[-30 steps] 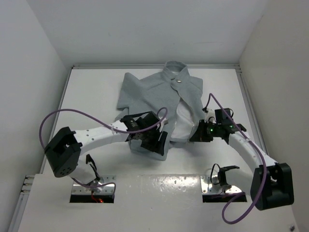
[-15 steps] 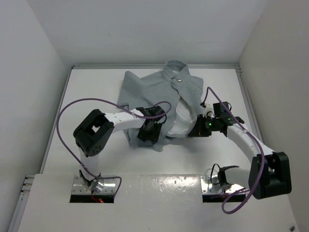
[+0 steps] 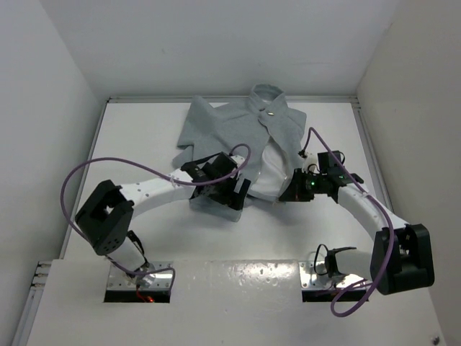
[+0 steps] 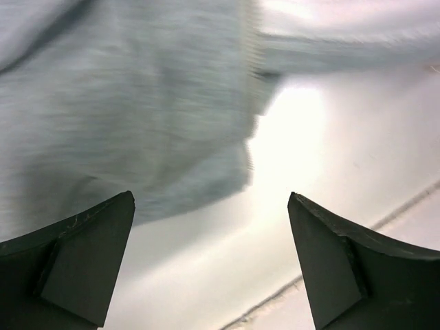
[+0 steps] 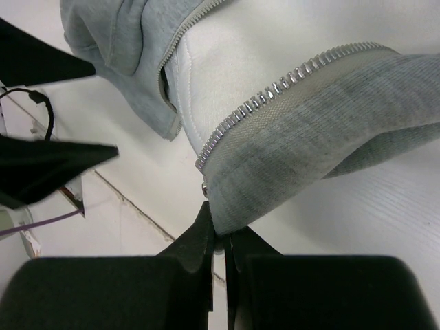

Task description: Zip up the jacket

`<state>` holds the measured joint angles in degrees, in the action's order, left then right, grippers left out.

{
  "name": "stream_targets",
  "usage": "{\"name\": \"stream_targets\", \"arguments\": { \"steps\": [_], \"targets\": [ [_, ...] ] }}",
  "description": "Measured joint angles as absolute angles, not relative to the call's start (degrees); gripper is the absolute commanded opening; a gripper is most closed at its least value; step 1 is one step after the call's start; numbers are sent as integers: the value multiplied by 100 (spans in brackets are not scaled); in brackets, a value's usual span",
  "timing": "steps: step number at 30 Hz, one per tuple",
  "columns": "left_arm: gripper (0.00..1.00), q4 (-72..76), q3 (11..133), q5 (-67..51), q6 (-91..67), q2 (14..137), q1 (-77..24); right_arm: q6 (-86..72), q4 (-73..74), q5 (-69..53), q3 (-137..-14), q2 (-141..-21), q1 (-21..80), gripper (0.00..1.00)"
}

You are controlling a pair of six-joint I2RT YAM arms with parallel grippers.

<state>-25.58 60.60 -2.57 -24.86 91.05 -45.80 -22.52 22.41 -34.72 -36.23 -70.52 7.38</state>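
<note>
The left gripper will next grab the jacket's free lower hem corner beside the zipper, which leaves the teeth free to join and zip.
The light grey jacket lies on the white table, collar at the back, snap below it, front open with white lining showing. My right gripper is shut on the bottom corner of the jacket's right front panel; in the right wrist view the gripper pinches the grey fabric just beside the end of the zipper teeth. My left gripper is open and empty over the left panel's lower hem. In the left wrist view it hovers above bare table, with the hem just beyond it.
White walls enclose the table on the left, back and right. A raised white ledge with the arm bases runs along the near edge. Purple cables loop from both arms.
My left arm has swung and its gripper shifted slightly along the jacket's lower hem. The jacket has slid a little toward the back. The right gripper keeps its hold, almost still.
</note>
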Motion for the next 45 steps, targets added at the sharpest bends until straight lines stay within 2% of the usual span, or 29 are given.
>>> {"name": "stream_targets", "arguments": {
  "steps": [2,6,12,35,41,45],
  "targets": [
    [100,-2475,5994,-261,-2515,9067,-4775,-2268,2224,-3472,-3618,-7041,738,0],
    [92,-2497,5857,-202,-2646,9327,-5000,-2272,2211,-3470,-3618,-7024,738,0],
    [86,-2644,5714,233,-2928,9583,-5011,-2274,2211,-3468,-3618,-7022,738,0],
    [84,-2674,6104,541,-3358,10103,-4759,-2316,2126,-3511,-3540,-7022,740,0],
    [88,-2746,6302,676,-3422,10315,-4862,-2362,2095,-3522,-3472,-7022,738,0],
    [82,-2829,6541,1057,-3479,10562,-5048,-2362,2102,-3522,-3444,-7019,740,0]
  ]
}}
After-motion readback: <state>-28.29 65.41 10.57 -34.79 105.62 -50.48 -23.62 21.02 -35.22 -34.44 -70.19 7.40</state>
